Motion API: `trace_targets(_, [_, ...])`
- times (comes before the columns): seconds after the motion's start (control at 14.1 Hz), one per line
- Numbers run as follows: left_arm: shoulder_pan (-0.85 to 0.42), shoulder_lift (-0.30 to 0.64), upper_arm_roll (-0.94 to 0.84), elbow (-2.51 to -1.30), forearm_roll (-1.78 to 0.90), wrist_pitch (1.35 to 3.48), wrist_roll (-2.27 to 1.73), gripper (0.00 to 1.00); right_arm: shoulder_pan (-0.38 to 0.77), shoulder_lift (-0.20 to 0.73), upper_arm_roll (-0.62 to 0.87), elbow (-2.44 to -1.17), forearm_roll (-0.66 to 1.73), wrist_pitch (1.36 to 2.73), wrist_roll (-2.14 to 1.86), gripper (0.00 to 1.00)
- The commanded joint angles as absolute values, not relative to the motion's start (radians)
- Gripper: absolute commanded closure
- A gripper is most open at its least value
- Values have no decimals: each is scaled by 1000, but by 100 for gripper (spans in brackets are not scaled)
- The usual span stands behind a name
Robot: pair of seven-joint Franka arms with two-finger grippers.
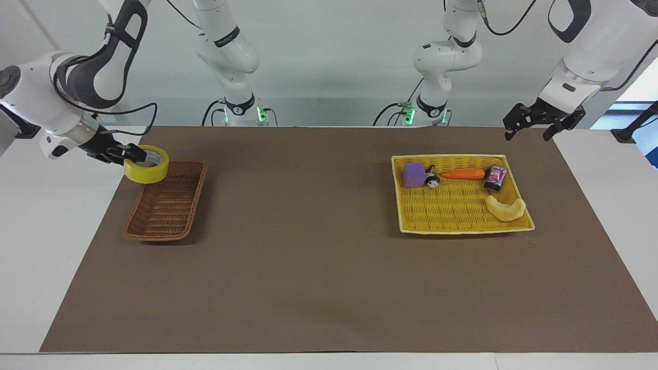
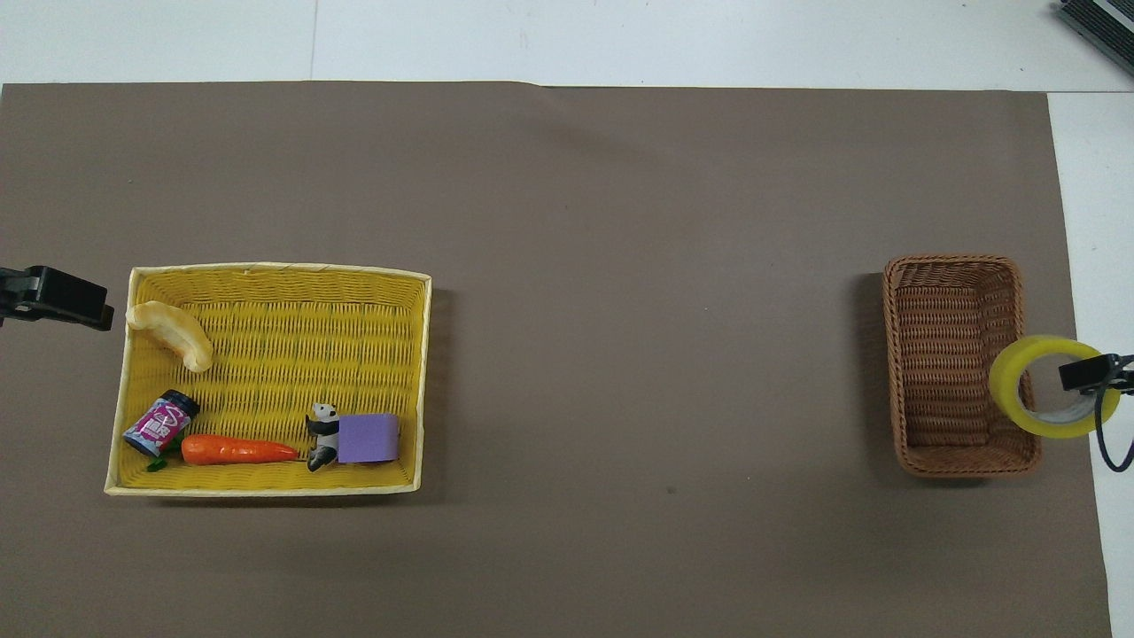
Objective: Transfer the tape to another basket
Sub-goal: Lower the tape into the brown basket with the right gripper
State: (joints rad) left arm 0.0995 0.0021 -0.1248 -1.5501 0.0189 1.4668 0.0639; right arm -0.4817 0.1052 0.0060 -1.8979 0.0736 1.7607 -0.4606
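Observation:
The yellow tape roll (image 2: 1010, 385) hangs across the side rim of the dark brown wicker basket in the overhead view, so the right gripper should keep holding it and first lower it about 9 cm while moving about 6 cm toward the middle of the basket, then let go.
The yellow tape roll (image 1: 146, 165) hangs in my right gripper (image 1: 134, 153), which is shut on its rim. It is up in the air over the side rim of the dark brown wicker basket (image 1: 164, 205), at the right arm's end, partly over the mat outside it. In the overhead view the tape (image 2: 1010, 381) overlaps the basket's (image 2: 948, 354) side wall, with the right gripper (image 2: 1076, 377) at the ring. The basket holds nothing. My left gripper (image 1: 525, 134) is open and empty, up beside the yellow tray; it also shows in the overhead view (image 2: 89, 306).
The yellow wicker tray (image 1: 452, 226) at the left arm's end holds a purple block (image 1: 414, 174), a panda figure (image 1: 433, 181), a carrot (image 1: 462, 174), a small can (image 1: 495, 178) and a pale crescent piece (image 1: 506, 209). Brown mat (image 1: 308, 231) covers the table.

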Motion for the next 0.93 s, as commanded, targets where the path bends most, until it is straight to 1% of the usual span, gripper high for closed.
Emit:
trace_targets(0.0, [103, -9, -121, -1540, 37, 1450, 64, 0, -502, 106, 20, -1917, 23, 1787, -511, 100])
trace_targets(0.14, [98, -14, -120, -1539, 37, 1453, 66, 0, -508, 132, 21, -1919, 26, 1815, -520, 100])
trace_targets(0.28, [98, -18, -120, -1537, 37, 1453, 64, 0, -489, 146, 28, -1910, 73, 1816, -407, 100])
trace_targets(0.43, [97, -31, -121, -1537, 35, 1460, 66, 0, -448, 167, 31, -1898, 107, 1879, -344, 100])
trace_targets(0.5, [97, -37, -120, -1537, 35, 1460, 66, 0, -448, 190, 31, -1894, 120, 1899, -341, 100])
trace_targets(0.57, [95, -37, -120, -1537, 35, 1460, 66, 0, -446, 208, 31, -1893, 150, 1907, -330, 100])
trace_targets(0.85, [95, -37, -120, -1539, 35, 1454, 66, 0, -417, 218, 31, -1913, 161, 1907, -232, 100])
